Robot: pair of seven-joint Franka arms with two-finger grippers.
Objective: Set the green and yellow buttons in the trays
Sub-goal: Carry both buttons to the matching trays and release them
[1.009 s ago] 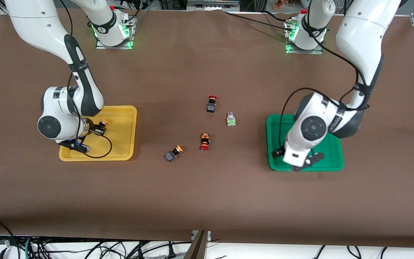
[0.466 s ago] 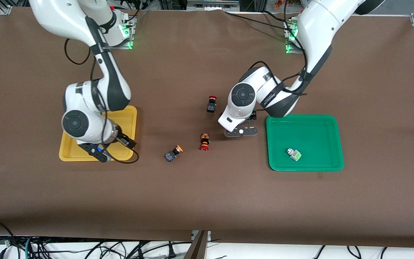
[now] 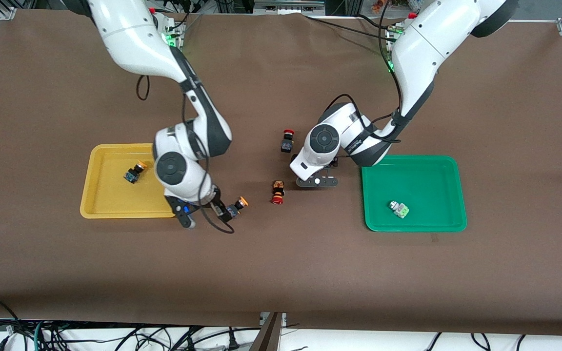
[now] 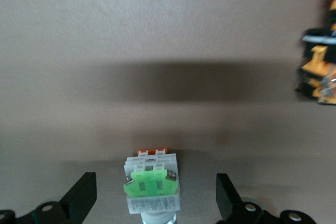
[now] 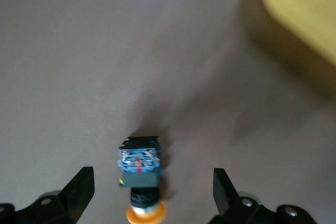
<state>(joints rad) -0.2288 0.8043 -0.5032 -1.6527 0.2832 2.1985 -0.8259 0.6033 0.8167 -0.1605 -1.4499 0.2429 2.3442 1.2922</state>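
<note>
My right gripper needs to put the yellow button in the yellow tray, so next it should grab the button by its contact block body.
My left gripper [image 3: 316, 181] is open over a pale green-and-white button [image 4: 152, 187] on the table beside the green tray [image 3: 432, 180]. In the left wrist view the gripper [image 4: 154, 203] has a finger on each side of the button, apart from it; my wrist hides this button from the front. A second green button [image 3: 398, 208] lies in the green tray. My right gripper [image 3: 205, 213] is open by a yellow-capped button [image 3: 236, 207], which lies between the fingers [image 5: 79, 190] untouched [image 5: 140, 174]. Another yellow button [image 3: 134, 171] lies in the yellow tray [image 3: 115, 200].
Two red-capped black buttons lie mid-table: one [image 3: 287, 141] toward the robots' bases, one [image 3: 277, 191] between my two grippers, also at the edge of the left wrist view [image 4: 320, 72]. The yellow tray's corner [image 5: 304, 14] shows in the right wrist view.
Both arms left their trays, each leaving one button in it. The left gripper moved over the green button on the table; the right gripper moved to the yellow button on the table.
</note>
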